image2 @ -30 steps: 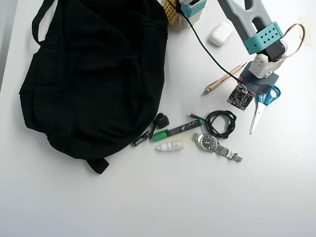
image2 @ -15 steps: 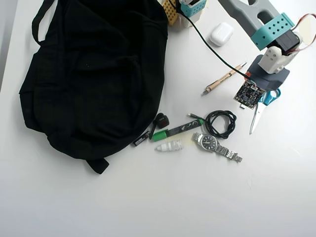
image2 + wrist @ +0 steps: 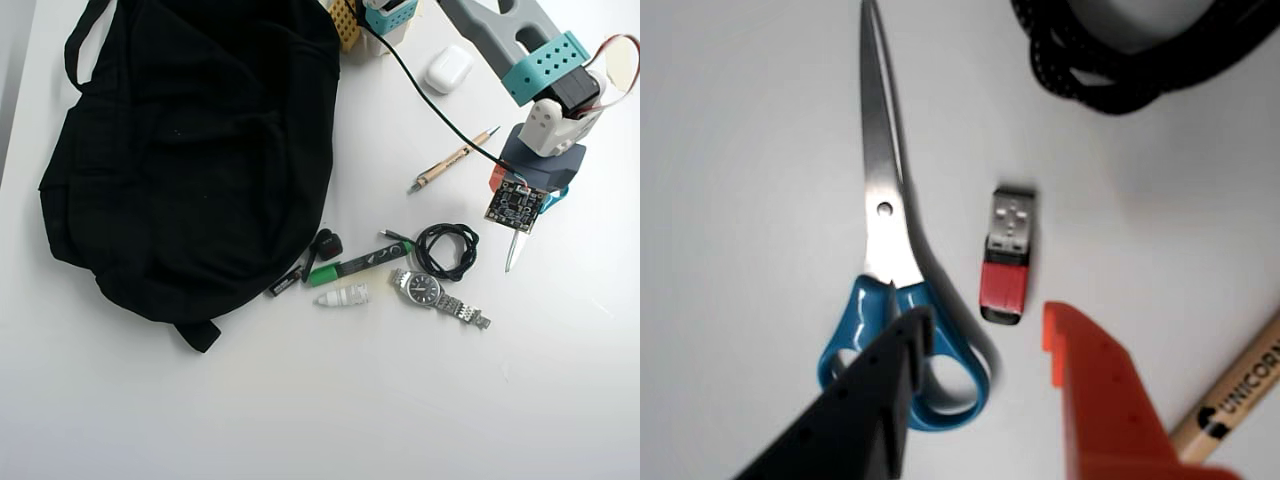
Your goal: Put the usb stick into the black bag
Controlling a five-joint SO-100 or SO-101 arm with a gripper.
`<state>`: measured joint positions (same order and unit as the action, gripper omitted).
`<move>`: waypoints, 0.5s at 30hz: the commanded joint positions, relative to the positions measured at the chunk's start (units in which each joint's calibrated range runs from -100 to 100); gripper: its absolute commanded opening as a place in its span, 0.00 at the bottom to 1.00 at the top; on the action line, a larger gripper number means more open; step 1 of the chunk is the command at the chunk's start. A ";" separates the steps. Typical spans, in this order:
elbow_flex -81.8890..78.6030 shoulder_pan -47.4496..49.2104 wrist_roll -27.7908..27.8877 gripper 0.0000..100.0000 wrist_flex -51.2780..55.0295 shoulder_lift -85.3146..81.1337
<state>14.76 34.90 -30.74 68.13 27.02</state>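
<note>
The gripper needs to put the stick into the black bag, so it should grab the stick's red body [image 3: 1003, 287] next.
The usb stick [image 3: 1007, 256], red body with a silver metal end, lies flat on the white table in the wrist view. My gripper [image 3: 987, 320] is open and empty just above its red end, the black finger [image 3: 875, 400] to the left and the orange finger [image 3: 1095, 400] to the right. In the overhead view the wrist camera board [image 3: 515, 203] hides the stick and the fingertips. The black bag [image 3: 190, 150] lies far to the left in that view, well apart from the gripper.
Blue-handled scissors [image 3: 885, 200] lie just left of the stick. A black cable coil [image 3: 1100, 70] and a pencil [image 3: 1240, 385] are close by. The overhead view also shows a watch [image 3: 435, 292], a green marker [image 3: 360, 265], a black-and-red clip [image 3: 327, 243] and a white case [image 3: 447, 68].
</note>
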 commanded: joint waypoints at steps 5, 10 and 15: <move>2.49 -0.27 0.85 0.14 -3.53 5.92; 2.49 0.03 0.85 0.14 -5.68 7.33; 2.58 0.10 0.85 0.14 -5.77 7.09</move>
<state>14.85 34.90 -30.16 63.10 35.03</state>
